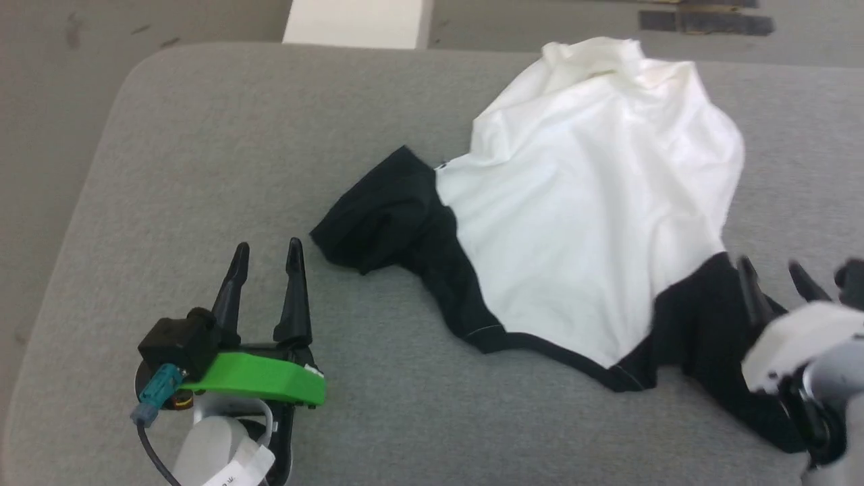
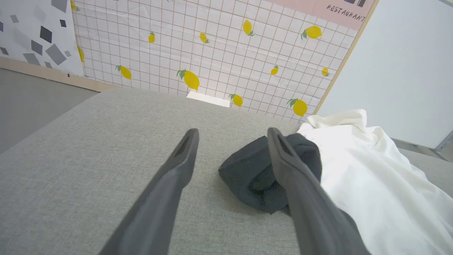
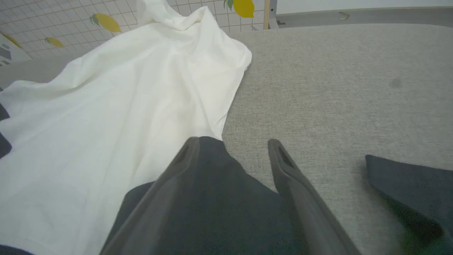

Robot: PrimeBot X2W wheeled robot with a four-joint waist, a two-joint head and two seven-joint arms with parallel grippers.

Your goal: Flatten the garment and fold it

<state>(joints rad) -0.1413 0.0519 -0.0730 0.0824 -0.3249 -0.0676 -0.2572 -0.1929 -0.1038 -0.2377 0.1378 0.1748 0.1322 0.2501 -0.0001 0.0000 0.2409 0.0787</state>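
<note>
The black sleeve's far edge, partway between the white panel and the cuff, is the part my right gripper will grab next. Then it will lift and flatten the rumpled garment (image 1: 583, 202) (image 3: 119, 97).
The garment (image 1: 594, 202) lies rumpled on the grey cushioned surface (image 1: 236, 148), its white body panel spread toward the far right and one black sleeve (image 1: 385, 216) bunched at its left. My left gripper (image 1: 266, 253) stands open at the lower left, apart from that sleeve, which the left wrist view shows as a dark bundle (image 2: 247, 173) by the right finger. My right gripper (image 1: 776, 270) is open at the lower right, hovering over the other black sleeve (image 3: 219, 205), fingers spread with nothing pinched. The white panel (image 3: 116, 106) stretches away to the left of it.
The cushion's rounded left edge (image 1: 88, 202) drops to a grey floor. A lemon-patterned tiled wall (image 2: 212, 53) stands beyond the far edge. A dark blurred shape (image 3: 410, 191) sits at the right wrist view's lower right.
</note>
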